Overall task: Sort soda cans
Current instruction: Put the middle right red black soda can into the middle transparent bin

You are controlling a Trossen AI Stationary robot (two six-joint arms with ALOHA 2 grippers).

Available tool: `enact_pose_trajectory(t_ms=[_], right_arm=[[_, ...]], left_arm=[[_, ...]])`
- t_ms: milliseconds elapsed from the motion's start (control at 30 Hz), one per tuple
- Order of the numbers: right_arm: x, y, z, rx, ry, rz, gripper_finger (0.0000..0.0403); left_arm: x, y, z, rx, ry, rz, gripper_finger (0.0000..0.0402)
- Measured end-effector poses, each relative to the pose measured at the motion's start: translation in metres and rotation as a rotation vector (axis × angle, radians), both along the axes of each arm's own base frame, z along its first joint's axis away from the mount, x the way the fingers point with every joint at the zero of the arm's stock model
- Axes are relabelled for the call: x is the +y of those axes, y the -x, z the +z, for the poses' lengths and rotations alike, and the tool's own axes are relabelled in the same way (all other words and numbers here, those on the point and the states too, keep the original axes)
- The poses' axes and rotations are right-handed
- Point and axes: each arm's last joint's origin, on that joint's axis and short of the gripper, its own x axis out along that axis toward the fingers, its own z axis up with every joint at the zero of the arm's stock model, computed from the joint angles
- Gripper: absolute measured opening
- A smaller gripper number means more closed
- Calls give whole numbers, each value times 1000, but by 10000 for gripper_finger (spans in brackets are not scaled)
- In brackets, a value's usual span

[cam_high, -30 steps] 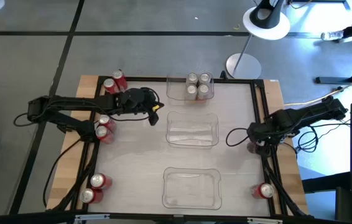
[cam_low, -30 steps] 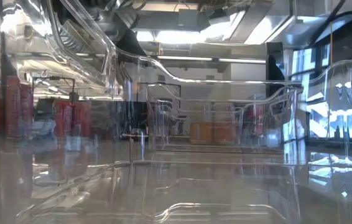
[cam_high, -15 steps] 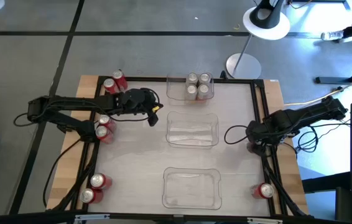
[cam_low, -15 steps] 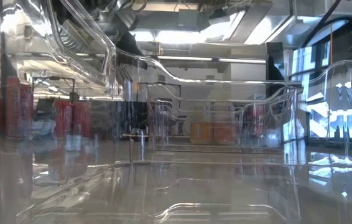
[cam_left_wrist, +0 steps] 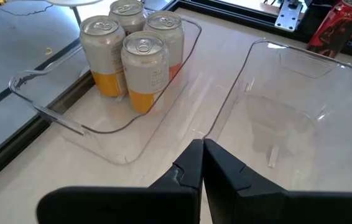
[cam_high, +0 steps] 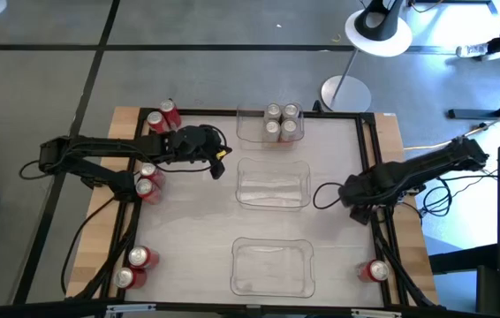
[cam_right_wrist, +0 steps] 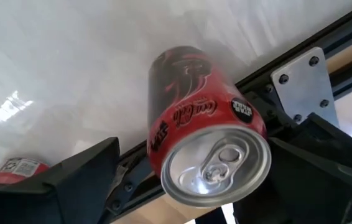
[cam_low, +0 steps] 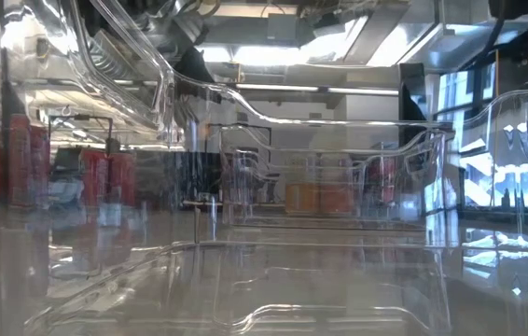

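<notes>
My right gripper should grab the red soda can next by the can's silver-topped end (cam_right_wrist: 211, 146). Then it can sort the can into the middle tray.
A red soda can (cam_right_wrist: 188, 106) stands by the dark frame rail (cam_right_wrist: 300, 56) at the table's right edge, its silver top toward the right wrist camera. My right gripper (cam_right_wrist: 196, 149) points down over it, open, with one finger on each side of the can; no touch shows. In the high view this gripper (cam_high: 349, 191) covers the can. My left gripper (cam_left_wrist: 202, 152) is shut and holds nothing, hanging over the table (cam_high: 219, 168) between the far tray (cam_left_wrist: 120, 118) and the middle tray (cam_left_wrist: 300, 118). Several silver cans (cam_left_wrist: 132, 62) stand in the far tray.
Three clear trays lie in a row down the table's middle: far (cam_high: 254, 132), middle (cam_high: 273, 183) and near (cam_high: 272, 265). Red cans stand at the far left (cam_high: 162, 117), left (cam_high: 147, 181), near left (cam_high: 135, 265) and near right (cam_high: 376, 269). A lamp base (cam_high: 345, 93) stands beyond the far edge.
My right gripper has gone a little toward the table's left edge and slightly down, rolling somewhat about its own axis, and has stayed open.
</notes>
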Motion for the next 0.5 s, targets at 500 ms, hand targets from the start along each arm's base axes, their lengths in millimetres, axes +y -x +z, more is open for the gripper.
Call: enact_pose_trajectory(t_ms=[500], right_arm=[[7,-17,-19,173,-37,159,332]], left_arm=[[0,0,0,1,1,0,4]])
